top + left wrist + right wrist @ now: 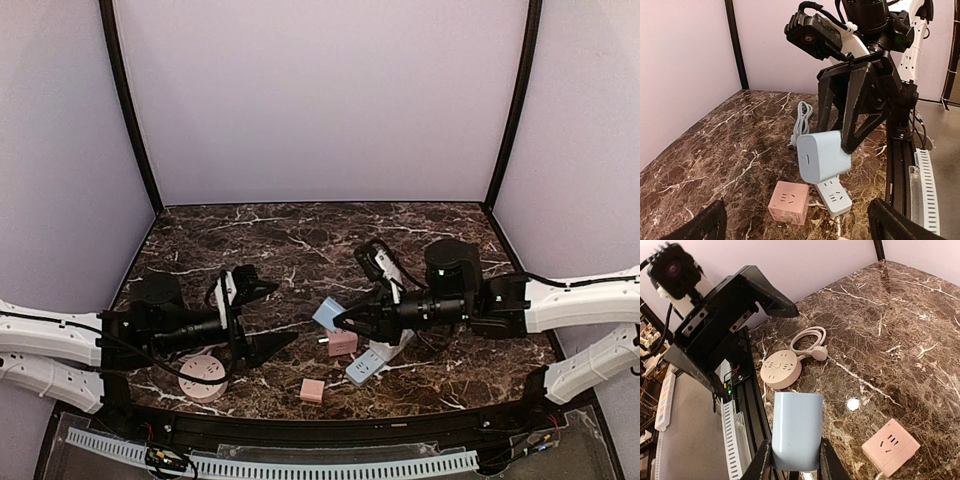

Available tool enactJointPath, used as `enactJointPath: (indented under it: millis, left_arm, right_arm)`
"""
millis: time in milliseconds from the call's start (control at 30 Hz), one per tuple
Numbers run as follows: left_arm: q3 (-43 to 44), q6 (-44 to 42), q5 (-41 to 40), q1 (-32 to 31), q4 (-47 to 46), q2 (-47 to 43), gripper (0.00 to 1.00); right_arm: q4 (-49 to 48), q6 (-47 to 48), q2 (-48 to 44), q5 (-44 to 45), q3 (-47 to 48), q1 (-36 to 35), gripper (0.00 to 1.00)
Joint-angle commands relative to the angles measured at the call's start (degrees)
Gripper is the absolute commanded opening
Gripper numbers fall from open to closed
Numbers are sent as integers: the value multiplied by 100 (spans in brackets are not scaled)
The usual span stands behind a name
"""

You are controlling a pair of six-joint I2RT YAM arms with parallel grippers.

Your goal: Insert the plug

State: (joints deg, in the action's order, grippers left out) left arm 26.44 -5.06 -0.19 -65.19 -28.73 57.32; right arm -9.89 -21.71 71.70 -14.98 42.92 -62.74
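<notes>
Next, my left gripper grabs the light-blue plug by its loose slotted end (325, 314) (814, 158), which leaves the prong end free to insert.
My right gripper (796, 461) is shut on a light-blue plug (797, 429), its fingers pressed against both sides. In the top view the plug (327, 313) hangs well above the table, by the end of a pale-blue power strip (372, 364). The left wrist view shows the plug (822, 156) tilted above that strip (836, 197), its prongs hidden. My left gripper (274, 316) stands wide open to the left of the plug, with nothing between its fingers.
A pink cube socket (342, 343) lies next to the strip, and a second pink cube (312, 390) sits nearer the front edge. A round pink socket (203, 377) with a coiled cord (810, 342) lies beside the left arm. Walls close in three sides.
</notes>
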Motion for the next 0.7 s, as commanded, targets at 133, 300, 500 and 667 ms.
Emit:
enactJointPath:
  millis: [133, 300, 500, 667]
  left_arm:
    - [688, 465, 1142, -22, 884, 123, 94]
    - [1096, 670, 1637, -17, 1016, 573, 89]
    - [1665, 858, 2459, -20, 1183, 1140, 77]
    - [2030, 899, 2875, -21, 1391, 1587, 70]
  right_arm:
    - [-240, 1316, -1060, -1029, -782, -44, 0]
    - [-313, 1554, -1393, -1373, -960, -47, 0]
    - [-310, 1555, -1377, -1379, -967, -51, 0]
    - [-331, 1569, -1381, -1421, -956, -54, 0]
